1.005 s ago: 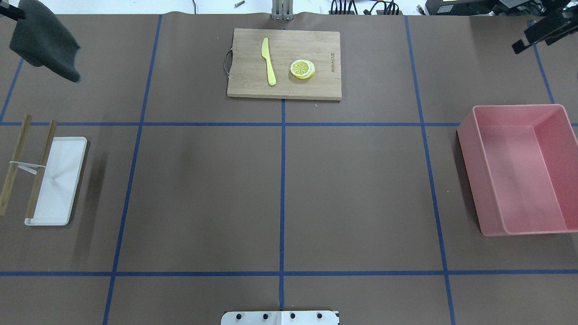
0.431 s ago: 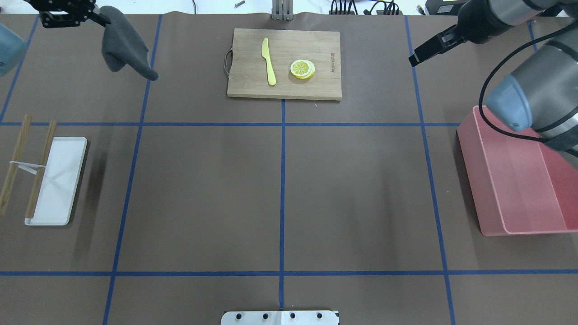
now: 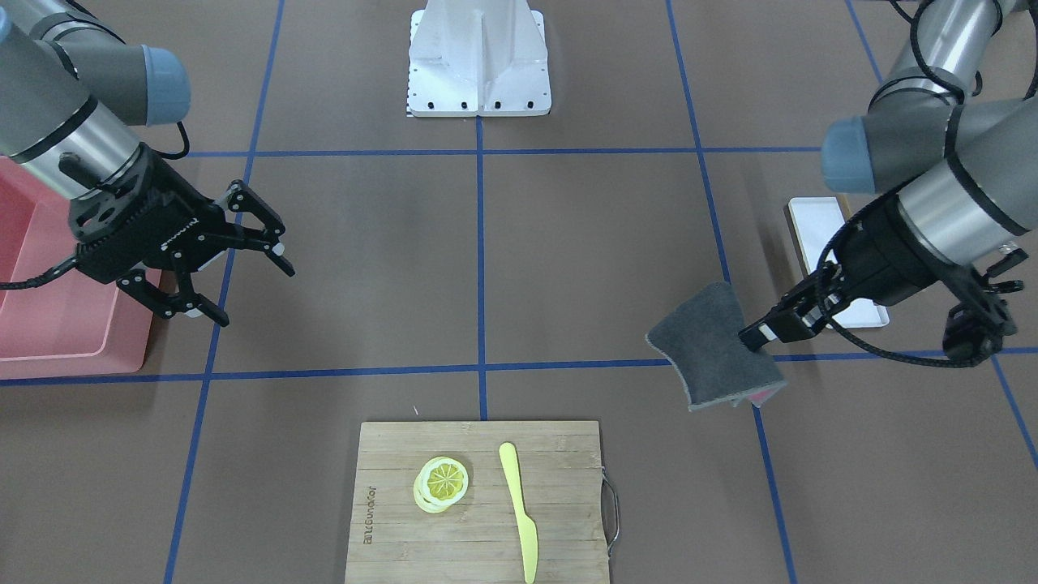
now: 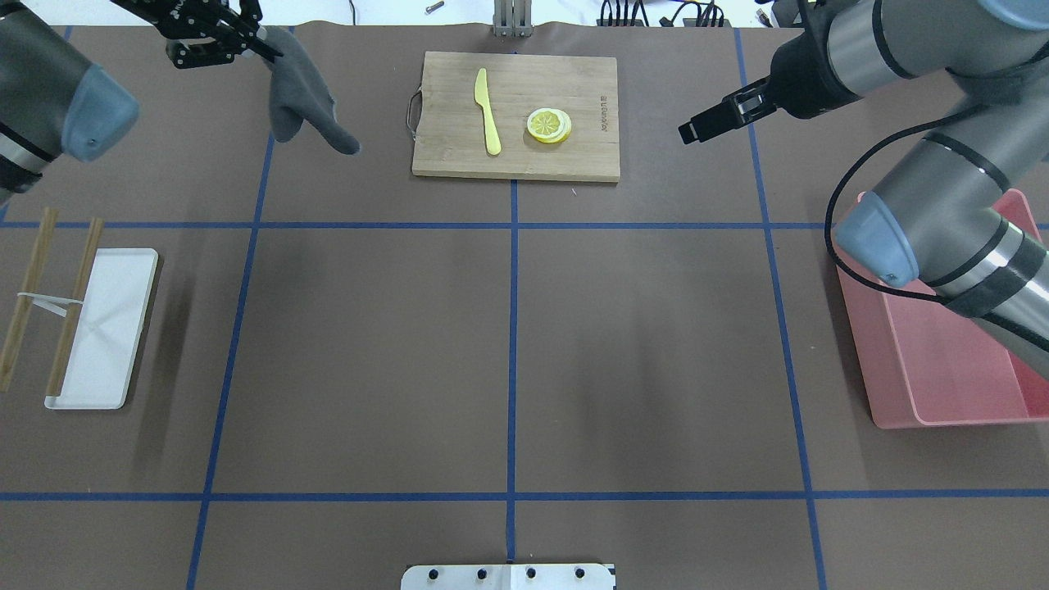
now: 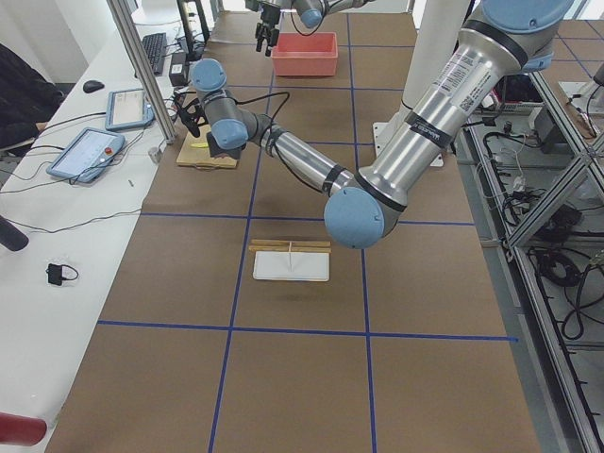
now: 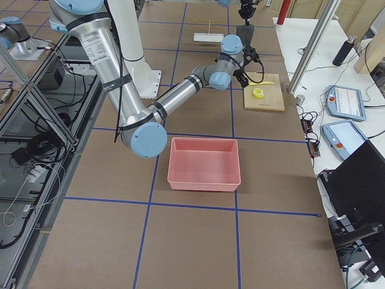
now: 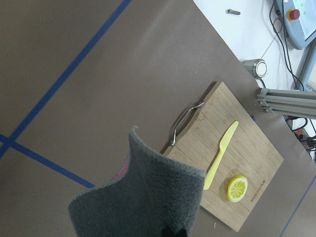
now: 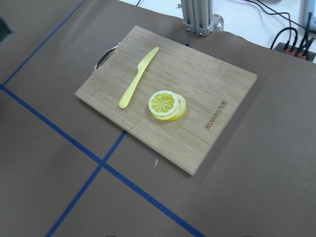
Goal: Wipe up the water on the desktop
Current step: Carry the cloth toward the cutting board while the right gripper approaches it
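Observation:
Next, my right gripper reaches the dark grey cloth (image 3: 715,345) and grabs a free corner, to move the cloth on for wiping up water.
The desktop (image 4: 369,344) is brown with blue tape lines; I see no water on it. My left gripper (image 4: 264,47) is shut on a dark grey cloth (image 4: 305,102) and holds it in the air, left of the bamboo cutting board. In the front view the cloth (image 3: 714,345) hangs from that gripper (image 3: 762,331) above the desktop (image 3: 568,243). The left wrist view shows the cloth (image 7: 143,202) close up. My right gripper (image 3: 251,284) is open and empty, in the air right of the board; it also shows in the overhead view (image 4: 695,129).
A bamboo cutting board (image 4: 516,115) at the far middle carries a yellow knife (image 4: 488,111) and lemon slices (image 4: 549,125). A pink bin (image 4: 942,369) stands at the right. A white tray (image 4: 106,328) with two wooden sticks (image 4: 78,303) lies at the left.
The left gripper has carried the cloth to the right, toward the cutting board. The right arm has swung in from the right, its gripper moving left toward the board.

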Tool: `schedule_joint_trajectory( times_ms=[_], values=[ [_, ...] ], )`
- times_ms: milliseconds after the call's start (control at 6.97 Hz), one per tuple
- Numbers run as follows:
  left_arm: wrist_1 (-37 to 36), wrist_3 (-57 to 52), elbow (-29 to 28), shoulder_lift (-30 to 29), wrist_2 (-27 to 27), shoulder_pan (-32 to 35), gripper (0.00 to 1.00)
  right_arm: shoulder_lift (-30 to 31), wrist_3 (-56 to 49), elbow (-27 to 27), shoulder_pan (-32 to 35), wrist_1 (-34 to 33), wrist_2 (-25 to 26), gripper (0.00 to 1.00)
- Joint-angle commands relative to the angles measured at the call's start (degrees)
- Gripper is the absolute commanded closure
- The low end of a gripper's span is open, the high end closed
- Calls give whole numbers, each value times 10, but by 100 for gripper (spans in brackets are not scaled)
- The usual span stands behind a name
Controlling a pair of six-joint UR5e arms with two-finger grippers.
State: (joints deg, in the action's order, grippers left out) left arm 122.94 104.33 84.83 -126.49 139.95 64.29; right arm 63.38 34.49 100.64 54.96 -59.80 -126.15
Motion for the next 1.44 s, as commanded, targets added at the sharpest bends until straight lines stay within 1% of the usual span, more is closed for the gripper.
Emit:
schedule_joint_trajectory(
  times_ms=[0,144,287,431,718,1005,1292],
  values=[
    [-2,73,-4,-39,-50,-47,100,-26,8,3,-58,15,64,6],
    [-2,103,-5,-52,-65,-62,100,-34,8,4,-85,20,110,6],
    [-2,145,-6,-66,-89,-85,100,-34,7,4,-118,36,179,5],
    [-2,180,-6,-81,-121,-111,100,-35,8,3,-136,45,219,5],
    [-2,252,-7,-113,-171,-165,100,-57,9,-1,-150,43,237,5],
    [-37,273,-7,-146,-180,-185,100,-60,10,-1,-161,43,252,6],
    [-37,280,-14,-154,-195,-198,100,-60,9,-1,-170,43,256,8]
  ],
)
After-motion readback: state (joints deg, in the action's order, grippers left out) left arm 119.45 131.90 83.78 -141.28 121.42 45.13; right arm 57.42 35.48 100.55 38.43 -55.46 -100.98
